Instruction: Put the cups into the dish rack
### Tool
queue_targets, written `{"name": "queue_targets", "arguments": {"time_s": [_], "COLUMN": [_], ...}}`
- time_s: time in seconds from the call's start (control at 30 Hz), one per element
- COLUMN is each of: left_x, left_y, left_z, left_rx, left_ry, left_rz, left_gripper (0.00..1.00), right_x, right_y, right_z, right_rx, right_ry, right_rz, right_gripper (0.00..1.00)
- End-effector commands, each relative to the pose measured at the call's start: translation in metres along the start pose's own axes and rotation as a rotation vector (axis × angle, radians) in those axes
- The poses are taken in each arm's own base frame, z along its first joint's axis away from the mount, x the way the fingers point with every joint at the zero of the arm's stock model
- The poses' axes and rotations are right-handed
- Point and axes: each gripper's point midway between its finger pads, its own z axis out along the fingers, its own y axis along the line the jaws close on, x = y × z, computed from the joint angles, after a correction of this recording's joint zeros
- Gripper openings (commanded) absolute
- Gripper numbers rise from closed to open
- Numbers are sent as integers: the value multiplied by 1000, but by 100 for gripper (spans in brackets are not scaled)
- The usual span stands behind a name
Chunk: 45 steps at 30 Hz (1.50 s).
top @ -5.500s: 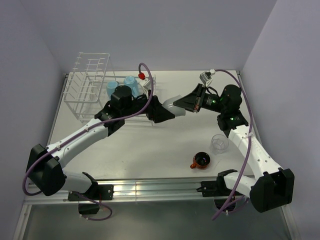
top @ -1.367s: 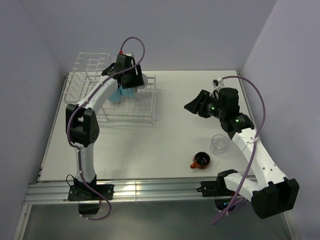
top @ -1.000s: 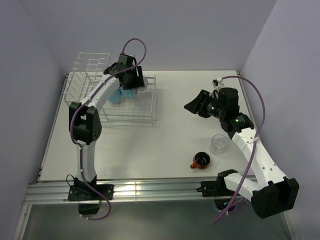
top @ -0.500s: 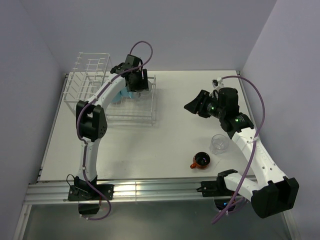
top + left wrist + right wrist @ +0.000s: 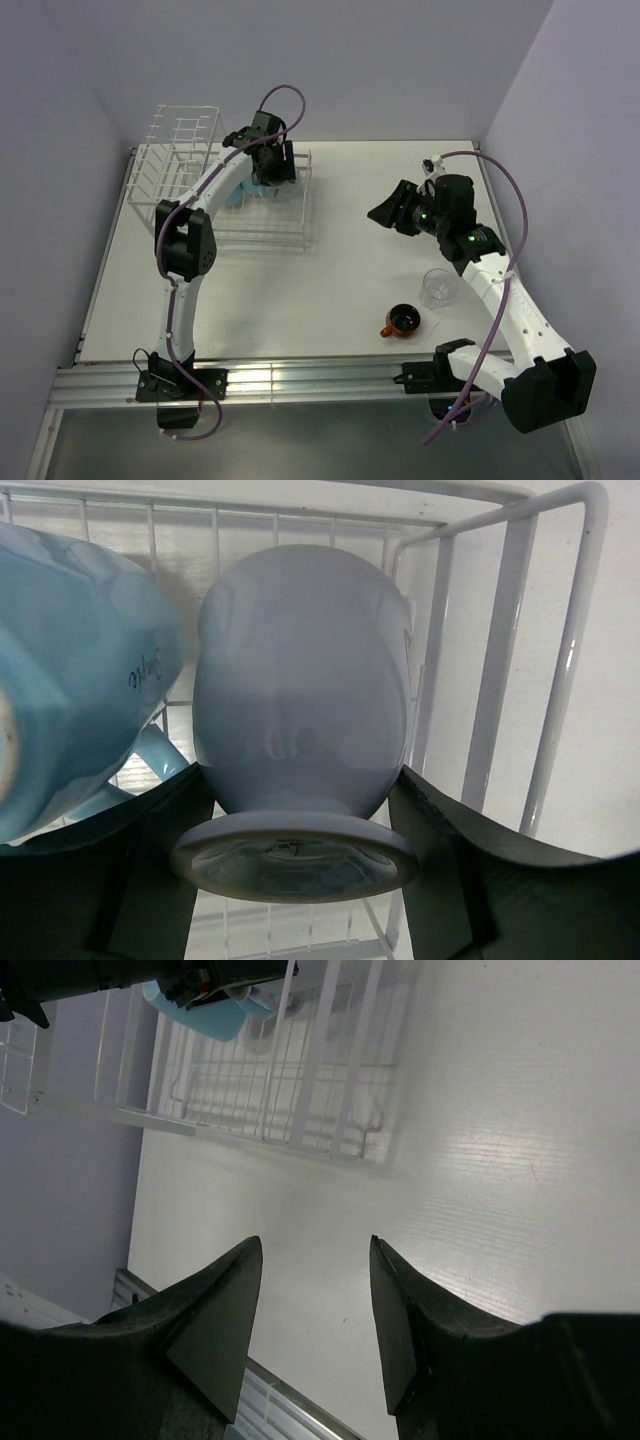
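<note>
The mug would come to rest in the tray, upside down between the light blue mug [image 5: 247, 188] and corner post. It is now time for my left gripper to open.
My left gripper [image 5: 272, 172] [image 5: 300, 780] is shut on the pale grey-blue mug [image 5: 300, 680]. It holds the mug base toward the camera, inside the low tray of the white wire dish rack [image 5: 262, 238] near its back right corner. A light blue mug [image 5: 70, 680] [image 5: 247, 188] lies right beside it in the rack. My right gripper [image 5: 385, 212] [image 5: 315, 1245] is open and empty above the table, right of the middle. The clear glass tumbler [image 5: 437, 287] and the orange-red cup [image 5: 404, 320] stand on the table at the front right.
The rack's tall upright grid [image 5: 180, 150] stands at the back left. The rack's wire corner post [image 5: 565, 660] is just right of the held mug. In the right wrist view the rack [image 5: 300, 1090] is far ahead, with a metal rail [image 5: 290, 1400] along the near table edge.
Since the two grippers met at mid-table with the pale mug, my left arm has carried it left, back and down into the rack. My right arm has moved down and opened its gripper.
</note>
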Motion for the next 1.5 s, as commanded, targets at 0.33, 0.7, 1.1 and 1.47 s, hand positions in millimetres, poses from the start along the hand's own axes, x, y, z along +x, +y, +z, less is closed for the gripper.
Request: {"name": "queue_targets", "arguments": {"time_s": [0.33,0.7,1.1,1.47], "left_x": [-26,-20,-36,-47], "left_y": [-9,-13,-35,-32], "left_z": [-5,3,-24,-48], "left_rx": [15,14,57,4], "left_ry": [-91,-81,-166,-234], "left_rz": [1,9,57,58], "left_gripper": [73,75,78,86], "right_x": [-3,0,-3,-4], "right_y": [1,-1,-2,0], "right_z": [1,3,1,-3], "right_rx": [-15,-12,-2,-3], "right_ry": [-17,-12,-23,-27], "right_rz": [-27,-26,-36,-44], "right_gripper": [55,55,56,56]}}
